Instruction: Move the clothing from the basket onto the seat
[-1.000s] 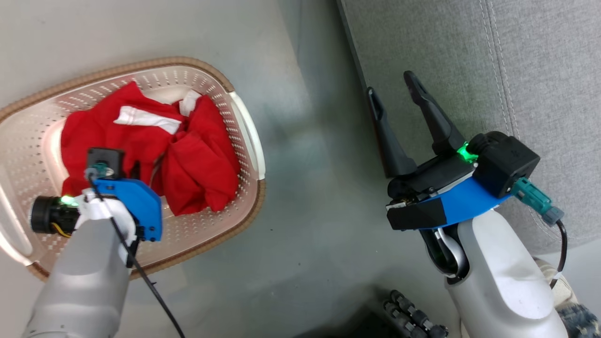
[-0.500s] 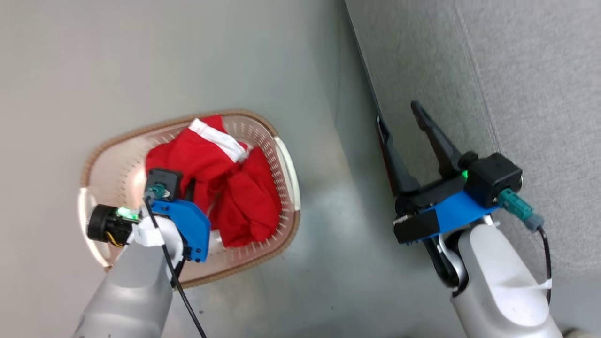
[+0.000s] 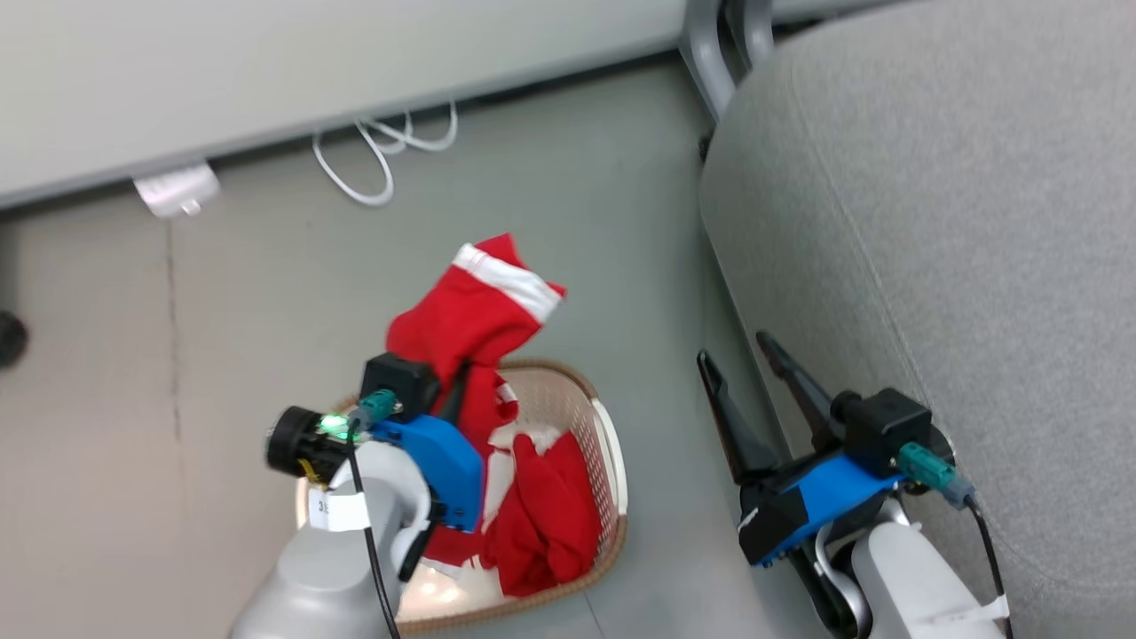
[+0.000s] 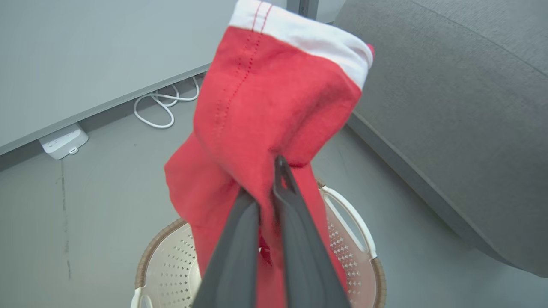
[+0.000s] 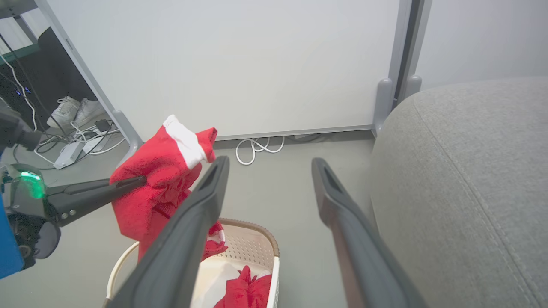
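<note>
My right gripper is going to take hold of the red garment by a plain red fold (image 3: 453, 314) next, so that it can carry the garment onto the seat (image 3: 958, 222).
My left gripper (image 4: 267, 184) is shut on a red garment with a white cuff (image 4: 274, 98), which hangs above the basket (image 3: 612, 461); its lower end still trails into the basket. In the head view this garment (image 3: 470, 311) rises over the left gripper (image 3: 460, 377). More red clothing (image 3: 550, 515) lies bunched in the basket's right half. My right gripper (image 3: 735, 349) stands open and empty beside the grey seat (image 3: 958, 222), just off its edge. In the right wrist view the open right gripper (image 5: 269, 161) points between the lifted garment (image 5: 158, 179) and the seat (image 5: 471, 171).
A pale wall panel runs along the back, with a looped white cable (image 3: 373, 160) and a white power strip (image 3: 173, 191) at its foot. A grey post (image 3: 719, 44) stands at the seat's far corner. Bare floor separates basket and seat. Shoes (image 5: 72, 111) lie far left.
My left gripper has risen, pulling one red garment up out of the basket. The head camera has moved, so the basket now shows lower and smaller. The right gripper stays open.
</note>
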Controlling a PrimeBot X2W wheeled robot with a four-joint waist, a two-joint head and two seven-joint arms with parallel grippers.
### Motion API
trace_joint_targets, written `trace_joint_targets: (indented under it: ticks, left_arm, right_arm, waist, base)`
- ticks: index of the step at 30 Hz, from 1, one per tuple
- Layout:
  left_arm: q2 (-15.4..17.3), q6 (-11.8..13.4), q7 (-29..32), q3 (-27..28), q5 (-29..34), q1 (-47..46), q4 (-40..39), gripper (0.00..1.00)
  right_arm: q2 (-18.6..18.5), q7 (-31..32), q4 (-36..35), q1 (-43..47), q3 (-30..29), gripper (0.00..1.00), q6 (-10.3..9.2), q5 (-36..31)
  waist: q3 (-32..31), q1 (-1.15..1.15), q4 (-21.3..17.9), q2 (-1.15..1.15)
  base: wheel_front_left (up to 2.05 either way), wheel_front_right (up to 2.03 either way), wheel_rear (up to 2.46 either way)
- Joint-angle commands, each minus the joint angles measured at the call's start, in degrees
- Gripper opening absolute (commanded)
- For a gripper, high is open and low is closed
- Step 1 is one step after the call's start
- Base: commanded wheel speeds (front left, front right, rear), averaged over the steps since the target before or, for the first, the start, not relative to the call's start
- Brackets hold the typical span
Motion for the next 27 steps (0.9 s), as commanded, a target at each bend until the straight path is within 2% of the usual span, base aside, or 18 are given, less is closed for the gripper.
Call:
trace_joint_targets:
  ticks: [1,11,18,27]
  left_arm:
    - [-0.3,-0.3,0.0,-0.8,-0.9,0.7,-1.0,0.00]
    - [-0.2,-0.2,2.3,-12.3,-12.3,-1.2,-12.7,0.00]
    - [-0.2,-0.2,3.4,-17.6,-18.0,-4.5,-17.7,0.00]
    - [-0.2,1.7,4.5,-24.3,-23.2,-9.1,-22.1,0.00]
  right_arm:
    - [-0.2,0.1,0.1,1.2,0.2,1.00,0.03,0.3]
    - [-0.2,2.8,-1.0,6.0,1.5,1.00,0.03,0.6]
    - [-0.2,4.4,-2.1,8.5,3.0,1.00,0.03,1.0]
    - [-0.2,5.1,-3.0,10.2,4.4,1.00,0.03,1.5]
  waist:
    - [-5.1,0.02,2.2,0.00]
    - [-12.8,0.02,3.0,0.00]
    - [-15.5,0.02,2.8,0.00]
    - [-17.1,0.02,2.6,0.00]
  base:
    - [0.00,0.00,0.00]
    - [0.00,0.00,0.00]
    - [0.00,0.00,0.00]
    - [0.00,0.00,0.00]
